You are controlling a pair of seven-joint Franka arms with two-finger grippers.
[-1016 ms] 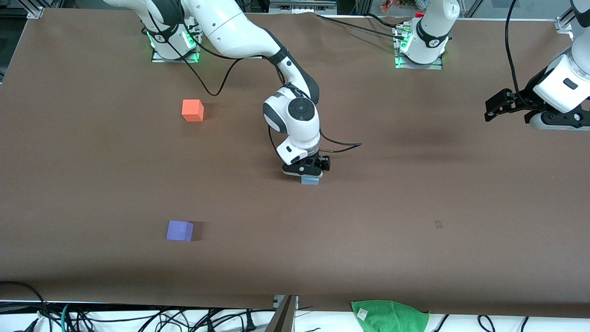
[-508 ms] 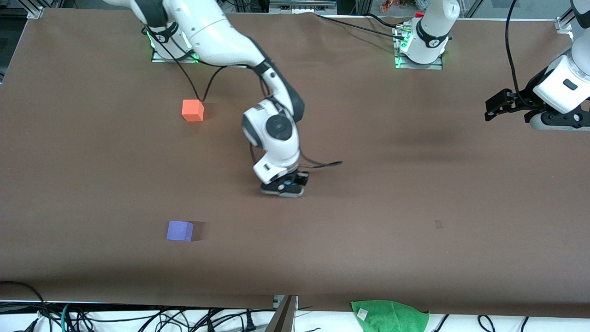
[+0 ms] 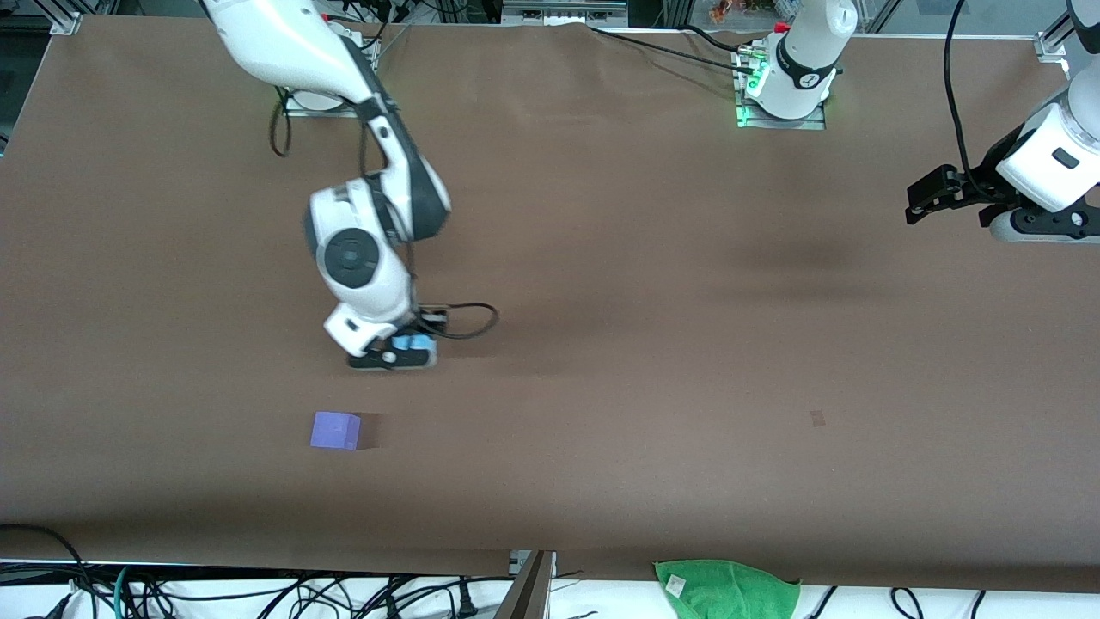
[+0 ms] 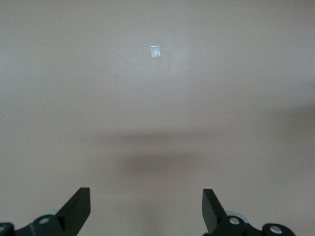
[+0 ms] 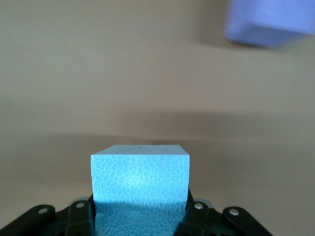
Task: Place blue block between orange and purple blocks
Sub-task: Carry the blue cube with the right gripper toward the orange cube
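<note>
My right gripper needs to move the blue block about 11 cm to my right, in line with the purple block, and lower it about 6 cm before opening: the blue block hangs above the table, out of line with the purple block.
My right gripper (image 3: 402,352) is shut on the light sky-blue block (image 3: 412,343) and holds it low over the brown table. In the right wrist view the blue block (image 5: 140,177) fills the space between the jaws of the right gripper (image 5: 140,212). The violet-purple block (image 3: 335,430) lies on the table near the front edge and also shows in the right wrist view (image 5: 270,22). The orange block is hidden by the right arm. My left gripper (image 3: 925,197) waits open and empty at the left arm's end of the table, and it also shows in the left wrist view (image 4: 146,199).
A green cloth (image 3: 726,589) lies at the table's front edge, with cables (image 3: 258,593) along that edge. A small pale mark (image 3: 817,419) is on the table cover and shows in the left wrist view (image 4: 155,51).
My right arm has carried the blue block toward the right arm's end of the table. It now covers the orange block. The left arm has not moved.
</note>
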